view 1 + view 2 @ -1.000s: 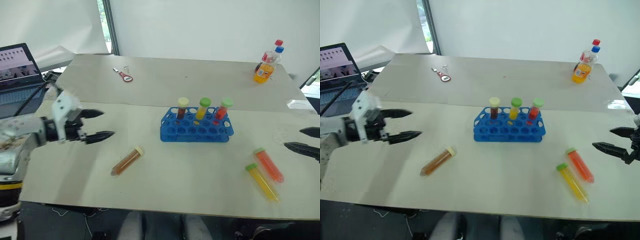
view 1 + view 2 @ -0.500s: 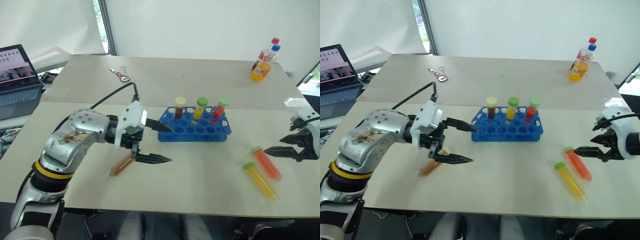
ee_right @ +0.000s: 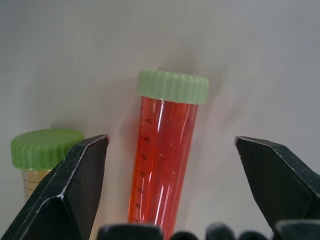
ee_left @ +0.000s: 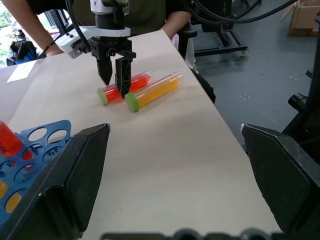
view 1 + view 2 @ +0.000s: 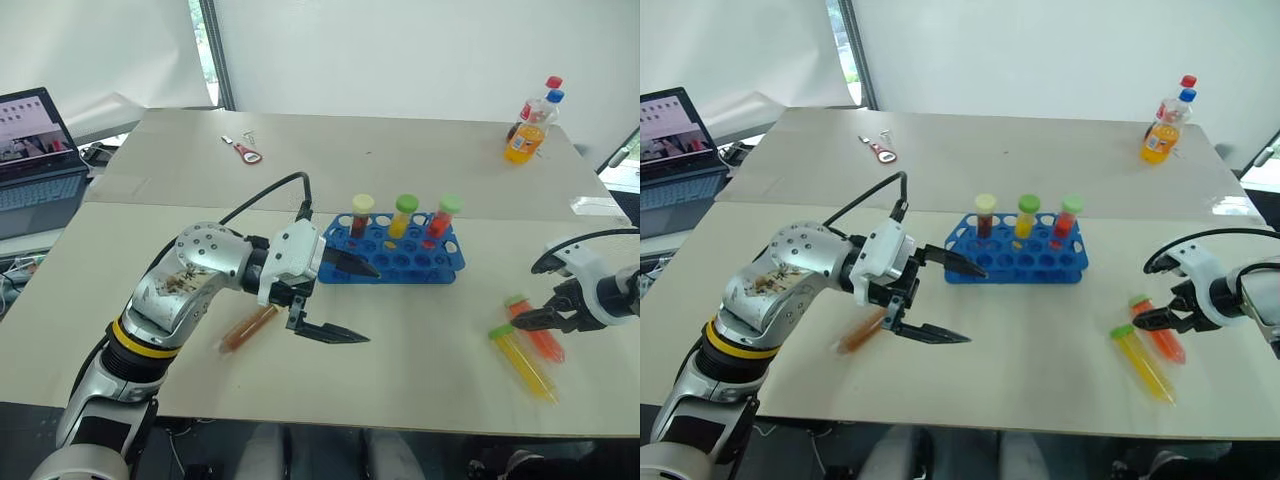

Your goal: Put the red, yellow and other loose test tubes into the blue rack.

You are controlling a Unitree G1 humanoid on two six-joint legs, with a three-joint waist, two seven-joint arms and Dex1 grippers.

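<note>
The right gripper's fingers are on either side of the red tube (image 5: 540, 337) below the tube's green cap, so the right gripper should close on the tube.
The blue rack (image 5: 395, 262) stands mid-table with three capped tubes upright in its back row. A loose brown tube (image 5: 248, 328) lies left of it, partly under my left arm. My left gripper (image 5: 345, 300) hangs open just right of that tube, one finger reaching over the rack's left front corner. At the right lie the red tube (image 5: 540, 337) and the yellow tube (image 5: 523, 363), both green-capped, side by side. My right gripper (image 3: 170, 141) points down, open, its fingers either side of the red tube (image 3: 165, 165) near its cap.
An orange soda bottle (image 5: 527, 135) stands at the far right corner. A small red-handled tool (image 5: 246, 151) lies at the far left, and an open laptop (image 5: 35, 140) sits beyond the table's left edge. A person (image 4: 30, 25) and chairs are behind the table's right end.
My left arm swung right across the table to the rack's left corner, passing over the brown tube. My right gripper tipped downward and sank over the red tube. Both stayed open.
</note>
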